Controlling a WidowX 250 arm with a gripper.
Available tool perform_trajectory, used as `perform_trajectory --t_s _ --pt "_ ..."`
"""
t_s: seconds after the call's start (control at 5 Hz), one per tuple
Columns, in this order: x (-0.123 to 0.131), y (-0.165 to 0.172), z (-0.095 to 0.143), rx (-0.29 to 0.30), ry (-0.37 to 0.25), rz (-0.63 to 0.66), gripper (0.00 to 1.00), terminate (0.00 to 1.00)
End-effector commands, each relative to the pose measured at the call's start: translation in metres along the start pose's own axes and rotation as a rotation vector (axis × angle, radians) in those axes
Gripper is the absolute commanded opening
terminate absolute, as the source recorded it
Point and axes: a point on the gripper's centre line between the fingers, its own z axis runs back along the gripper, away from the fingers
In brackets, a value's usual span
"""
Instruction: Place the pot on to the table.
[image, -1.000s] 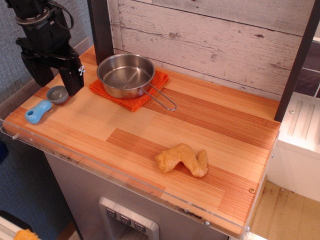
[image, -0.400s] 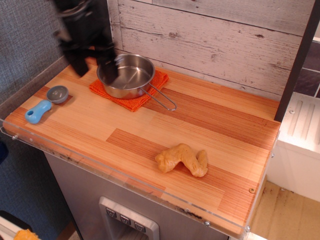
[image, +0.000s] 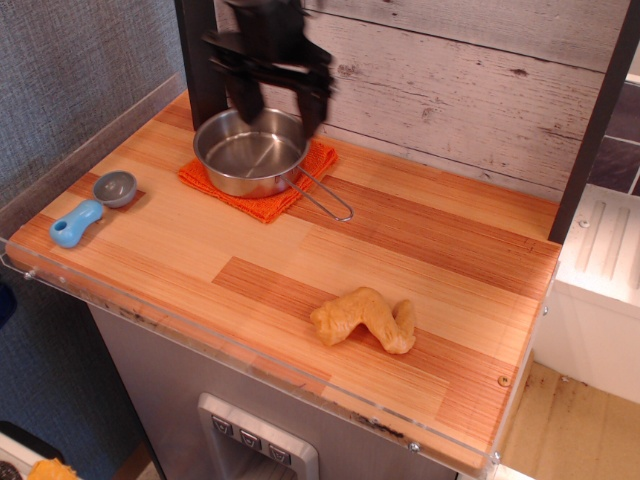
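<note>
I should next grab the pot (image: 250, 152) by its rim beside the wire handle, to move it from the orange cloth onto the table.
The pot (image: 250, 152), a shallow shiny steel pan, sits on an orange cloth (image: 262, 198) at the back left of the wooden table (image: 400, 250). Its wire loop handle (image: 325, 197) points to the front right, lying on the table. My black gripper (image: 278, 112) hangs above the pot's far rim, blurred. Its two fingers are spread apart with nothing between them.
A small grey scoop with a blue handle (image: 88, 212) lies near the left edge. A tan ginger-shaped piece (image: 366, 320) lies toward the front. A whitewashed plank wall (image: 450, 80) stands behind the table and a dark post (image: 197, 60) at the back left.
My gripper has moved from the far left, by the scoop, rightward and back to above the pot. The pot, cloth and other objects have not moved.
</note>
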Motion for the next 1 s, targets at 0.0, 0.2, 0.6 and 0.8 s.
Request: perform_trajectory --t_s 0.0,0.2,0.6,0.8 --pt "0.03 0.005 -0.028 0.07 0.001 0.001 1.0 0.0" --pt "0.026 0.009 -0.037 0.09 0.024 -0.004 1.0 0.0" --pt "0.021 0.013 -0.04 0.077 0.029 -0.012 0.0 0.0" --pt "0.023 0.01 -0.036 0.058 0.02 -0.008 0.0 0.0"
